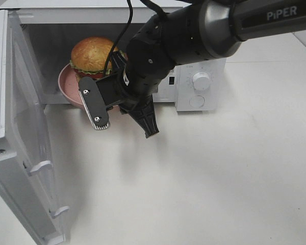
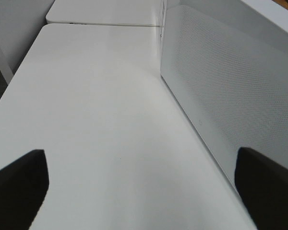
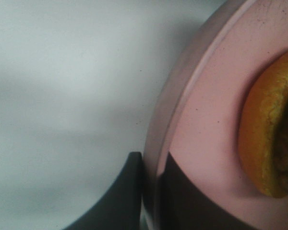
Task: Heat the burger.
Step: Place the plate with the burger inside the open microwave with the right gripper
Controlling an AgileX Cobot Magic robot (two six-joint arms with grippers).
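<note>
My right gripper should push the plate farther in before it lets go, because the pink plate's near rim [image 1: 72, 100] sticks out past the microwave's front edge [image 1: 52, 98].
The burger [image 1: 92, 53] has a golden-brown bun and sits on a round pink plate [image 1: 66, 84] at the front of the open microwave's [image 1: 51, 41] cavity. My right gripper [image 1: 86, 99] reaches across from the right and is shut on the plate's near rim. Up close, its dark fingers [image 3: 125, 191] pinch the pink plate rim [image 3: 182, 96], with the burger's bun [image 3: 266, 134] just beyond. In the left wrist view my left gripper [image 2: 144, 177] stands open with nothing between its fingers [image 2: 19, 187], beside the microwave's open door [image 2: 221, 86].
The microwave door [image 1: 20, 153] hangs wide open at the left, reaching toward the table's front. The control panel with two knobs [image 1: 201, 80] lies right of the cavity. The white table [image 1: 219, 178] stretches in front.
</note>
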